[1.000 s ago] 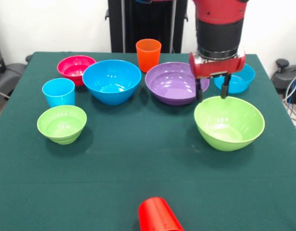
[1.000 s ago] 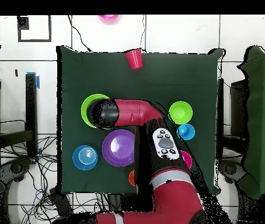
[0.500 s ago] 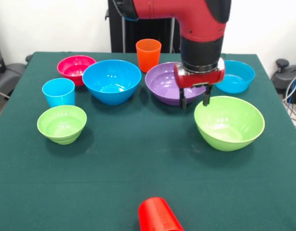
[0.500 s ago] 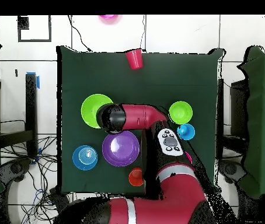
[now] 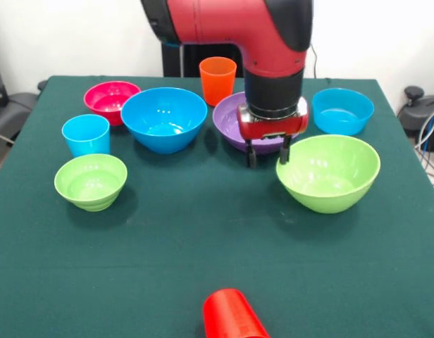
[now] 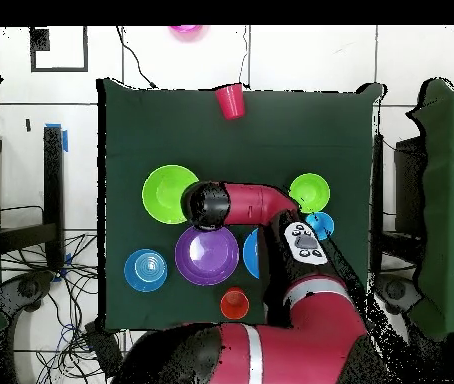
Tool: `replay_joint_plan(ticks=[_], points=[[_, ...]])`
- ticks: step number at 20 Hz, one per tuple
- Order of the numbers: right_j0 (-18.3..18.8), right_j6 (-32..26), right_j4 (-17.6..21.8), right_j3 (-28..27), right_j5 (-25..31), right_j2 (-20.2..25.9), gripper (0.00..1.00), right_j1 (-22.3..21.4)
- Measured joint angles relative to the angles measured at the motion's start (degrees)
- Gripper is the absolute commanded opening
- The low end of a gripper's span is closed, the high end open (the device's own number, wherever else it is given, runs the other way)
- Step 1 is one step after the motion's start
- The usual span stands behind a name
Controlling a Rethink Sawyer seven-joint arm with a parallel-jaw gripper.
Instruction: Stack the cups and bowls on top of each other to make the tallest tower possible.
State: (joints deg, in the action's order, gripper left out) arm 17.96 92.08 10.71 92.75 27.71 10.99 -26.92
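I should grab the large lime green bowl (image 5: pixel 330 174) by its rim next, so that I can stack it.
My gripper (image 5: pixel 267 156) hangs open just above the cloth, in front of the purple bowl (image 5: pixel 231 121). One of its fingers (image 5: pixel 283 154) is at the left rim of the large lime green bowl (image 5: pixel 330 174); the rim is between the fingers. The other bowls stand apart: large blue (image 5: pixel 164 118), smaller blue (image 5: pixel 342 110), hot pink (image 5: pixel 111 97), small lime green (image 5: pixel 91 181). The orange cup (image 5: pixel 218 79) and light blue cup (image 5: pixel 86 134) stand upright. The red cup (image 5: pixel 231 317) lies on its side at the near edge. In the overhead view the arm (image 6: pixel 241 203) hides the gripper.
Everything sits on a dark green cloth-covered table (image 5: pixel 168 246). From above, the large lime bowl (image 6: pixel 170 193), purple bowl (image 6: pixel 206 255) and red cup (image 6: pixel 230 101) show, with cables on the floor around the table.
The gripper has moved left in the front view, from over the large lime bowl's far rim to its left rim, and lower. The lime bowl has shifted slightly left with it.
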Motion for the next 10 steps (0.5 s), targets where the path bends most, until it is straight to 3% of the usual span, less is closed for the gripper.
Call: replay_joint_plan(ticks=[10], points=[[5.72,0.0,-4.32,1.52,-4.51,4.5,1.0,1.99]])
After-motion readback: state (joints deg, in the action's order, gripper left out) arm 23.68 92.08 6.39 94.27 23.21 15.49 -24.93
